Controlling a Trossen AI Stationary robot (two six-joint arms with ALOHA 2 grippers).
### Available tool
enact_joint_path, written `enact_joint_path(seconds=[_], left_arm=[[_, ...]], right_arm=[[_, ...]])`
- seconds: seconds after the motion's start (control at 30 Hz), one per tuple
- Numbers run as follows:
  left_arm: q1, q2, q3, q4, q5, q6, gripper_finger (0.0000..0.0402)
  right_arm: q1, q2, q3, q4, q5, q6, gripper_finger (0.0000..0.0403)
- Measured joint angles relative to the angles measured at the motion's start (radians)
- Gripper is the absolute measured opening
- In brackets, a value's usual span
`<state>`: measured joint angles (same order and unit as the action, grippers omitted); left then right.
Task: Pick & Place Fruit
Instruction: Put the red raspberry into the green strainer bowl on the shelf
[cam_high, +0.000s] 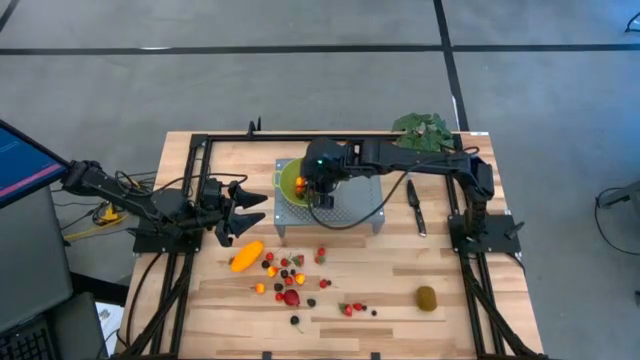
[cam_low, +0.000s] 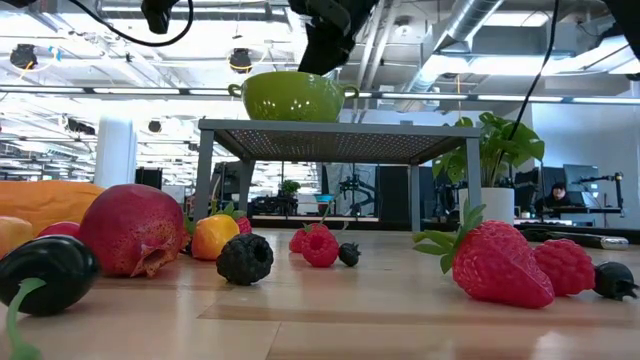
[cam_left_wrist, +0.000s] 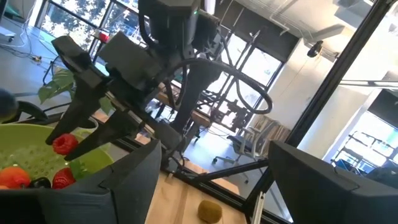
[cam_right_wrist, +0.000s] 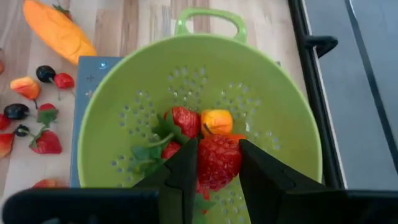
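Observation:
I should open my right gripper now, because the red raspberry (cam_right_wrist: 219, 163) hangs inside the green colander's rim (cam_right_wrist: 305, 102), close over the orange piece, and would rest in there.
A green colander (cam_high: 288, 180) stands on a grey metal stand (cam_high: 350, 210) at mid-table, with a strawberry (cam_right_wrist: 183, 121), an orange piece (cam_right_wrist: 216, 121) and other fruit lying in it. My right gripper (cam_high: 318, 188) hovers over the colander, shut on a red raspberry (cam_right_wrist: 217, 163). Loose berries (cam_high: 298, 270), a long orange fruit (cam_high: 246, 256), a red round fruit (cam_high: 291, 297) and a kiwi-like oval (cam_high: 427, 297) lie on the near tabletop. My left gripper (cam_high: 258, 208) waits open to the left of the stand, empty. My right gripper pinches the raspberry by two opposite sides (cam_right_wrist: 202, 163) between its two fingers, at their free ends (cam_left_wrist: 73, 138). The fingers slant down from the table's right side. The raspberry hangs clear above the colander's inside and the fruit lying there.
A black-handled knife (cam_high: 415, 205) lies on the table right of the stand. A leafy potted plant (cam_high: 422, 127) stands at the far right. Black frame rails (cam_high: 200, 150) run along the table's left, far and right sides.

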<state>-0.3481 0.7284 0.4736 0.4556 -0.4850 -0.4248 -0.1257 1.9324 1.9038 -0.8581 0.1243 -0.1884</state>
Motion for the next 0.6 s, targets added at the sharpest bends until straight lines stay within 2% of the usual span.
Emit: enact_joint_path(seconds=[0.37, 0.47, 0.6], left_arm=[[0.0, 0.0, 0.0, 0.002, 0.0, 0.0, 0.0291], [0.0, 0.0, 0.0, 0.002, 0.0, 0.0, 0.0291], [0.0, 0.0, 0.0, 0.002, 0.0, 0.0, 0.0291]], right_arm=[[0.001, 0.0, 0.0, -0.032, -0.001, 0.039, 0.0095], [0.001, 0.0, 0.0, -0.033, -0.001, 0.051, 0.0111], [0.0, 0.0, 0.0, -0.032, -0.001, 0.051, 0.0153]])
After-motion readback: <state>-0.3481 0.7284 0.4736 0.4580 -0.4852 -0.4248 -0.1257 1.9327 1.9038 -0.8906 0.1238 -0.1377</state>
